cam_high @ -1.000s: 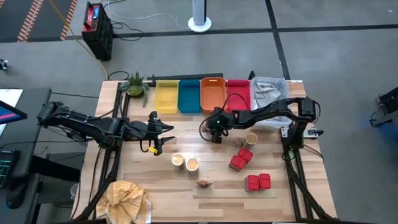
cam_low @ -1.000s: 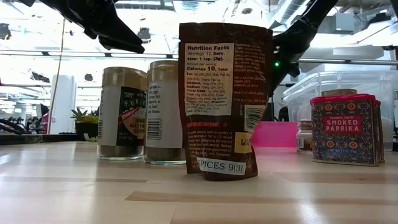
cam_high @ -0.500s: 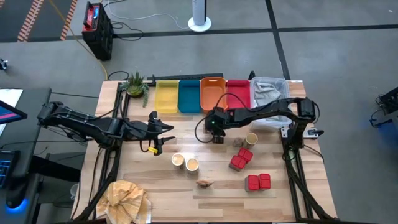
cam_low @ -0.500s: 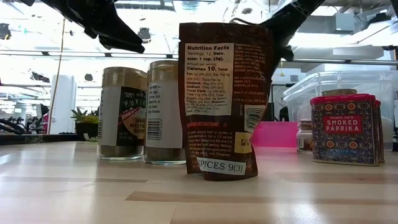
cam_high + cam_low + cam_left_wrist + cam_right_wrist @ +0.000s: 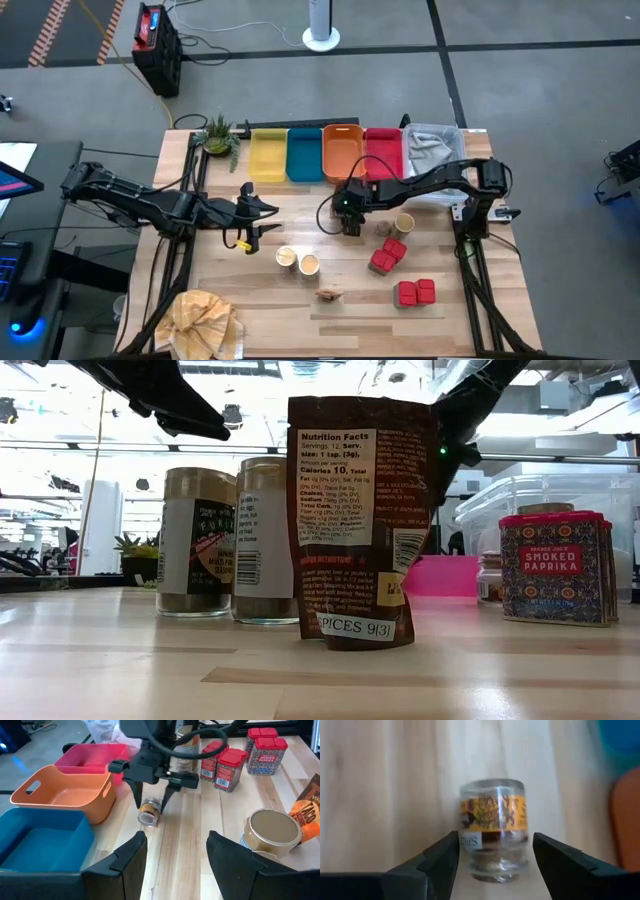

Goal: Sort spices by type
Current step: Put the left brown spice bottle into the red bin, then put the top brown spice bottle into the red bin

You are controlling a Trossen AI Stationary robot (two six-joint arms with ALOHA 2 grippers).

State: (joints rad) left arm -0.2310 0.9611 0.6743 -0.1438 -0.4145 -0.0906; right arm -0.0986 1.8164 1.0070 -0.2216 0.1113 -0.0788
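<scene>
The small jar is next, and my right gripper should grab it by its glass body to sort this spice into the red tray.
A tiny brownish jar with an orange label lies on its side on the table in front of the orange tray. My right gripper is open and points down at the jar, one finger on either side of it with narrow gaps. My left gripper hovers open and empty over the table's left half. Two pale round tubs stand upright near the middle, and a third stands to the right. Red boxy packs stand at the near right. A dark-tan packet stands upright at the near edge.
Yellow, blue, orange and red trays line the far edge, beside a clear bin holding grey cloth. A plant stands at the far left corner. A yellowish cloth lies at the near left. Another small jar sits right of my right gripper.
My right arm's wrist has tipped a little while its gripper has stayed in front of the orange tray.
</scene>
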